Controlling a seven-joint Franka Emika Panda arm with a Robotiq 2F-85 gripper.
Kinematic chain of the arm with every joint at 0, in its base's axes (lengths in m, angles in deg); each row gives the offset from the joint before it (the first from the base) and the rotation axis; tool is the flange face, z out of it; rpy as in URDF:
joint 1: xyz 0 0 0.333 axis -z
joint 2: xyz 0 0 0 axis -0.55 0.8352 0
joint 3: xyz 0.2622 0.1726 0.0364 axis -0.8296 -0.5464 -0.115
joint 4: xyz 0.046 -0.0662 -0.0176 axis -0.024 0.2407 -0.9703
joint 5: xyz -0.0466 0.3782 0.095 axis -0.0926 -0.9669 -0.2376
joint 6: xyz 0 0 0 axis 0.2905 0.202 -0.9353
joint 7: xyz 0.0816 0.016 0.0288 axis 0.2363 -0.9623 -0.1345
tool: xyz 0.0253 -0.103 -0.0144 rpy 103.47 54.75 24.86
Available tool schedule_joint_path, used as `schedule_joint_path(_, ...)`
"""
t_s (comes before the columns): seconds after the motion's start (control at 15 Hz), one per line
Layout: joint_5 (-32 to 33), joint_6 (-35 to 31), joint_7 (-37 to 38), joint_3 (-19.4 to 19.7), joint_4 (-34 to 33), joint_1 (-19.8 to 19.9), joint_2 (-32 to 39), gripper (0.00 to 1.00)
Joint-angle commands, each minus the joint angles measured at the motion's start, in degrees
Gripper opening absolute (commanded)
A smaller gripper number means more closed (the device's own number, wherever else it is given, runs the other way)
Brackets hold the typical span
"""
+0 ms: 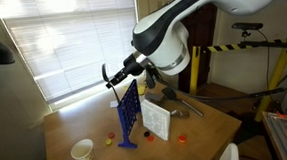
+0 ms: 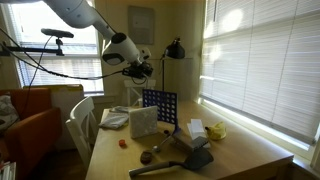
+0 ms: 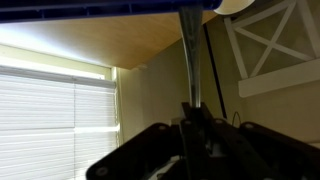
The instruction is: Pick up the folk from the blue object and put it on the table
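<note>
My gripper is closed on the folk's (image 3: 189, 55) grey handle above the blue object. The folk would come up out of the blue object with my gripper if I lifted now.
The blue object (image 1: 129, 113), an upright grid panel with round holes, stands on the wooden table (image 1: 81, 124) and shows in both exterior views (image 2: 160, 108). My gripper (image 1: 114, 78) hangs just above the panel's top edge (image 2: 150, 68). In the wrist view my gripper (image 3: 195, 115) is shut on the folk (image 3: 189, 55), a thin grey shaft. The folk runs from the jaws towards the panel's blue edge (image 3: 150, 5). Its tip is hidden at the frame edge. The folk is hard to make out in exterior view 2, but shows in exterior view 1 as a thin dark shaft at the gripper's tip.
A white box (image 1: 156, 119) stands beside the panel, with a grey tool (image 1: 190, 105) behind it. A white cup (image 1: 83, 154) is near the table's front. Small red pieces (image 1: 182, 138) lie about. A black desk lamp (image 2: 175, 50) and window blinds stand behind.
</note>
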Motion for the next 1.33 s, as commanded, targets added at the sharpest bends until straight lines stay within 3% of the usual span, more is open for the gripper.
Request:
schedule_joint_path(0.0, -1.79, -1.29, -2.34, -4.01, -1.13, 2.94, -0.47, 0.02)
schedule_joint_path(0.4, -2.45, -1.67, -1.04, -8.78, -0.24, 6.75, -4.6, 0.02)
schedule_joint_path(0.73, -0.73, 4.44, 4.5, -3.96, 9.2, 5.43, -13.45, 0.02)
schedule_joint_path(1.0, 10.51, 12.84, 15.03, 1.49, 21.01, 2.99, -19.71, 0.02)
schedule_joint_path(1.27, 24.0, 23.59, 24.67, 1.94, 25.83, 3.3, -24.94, 0.02)
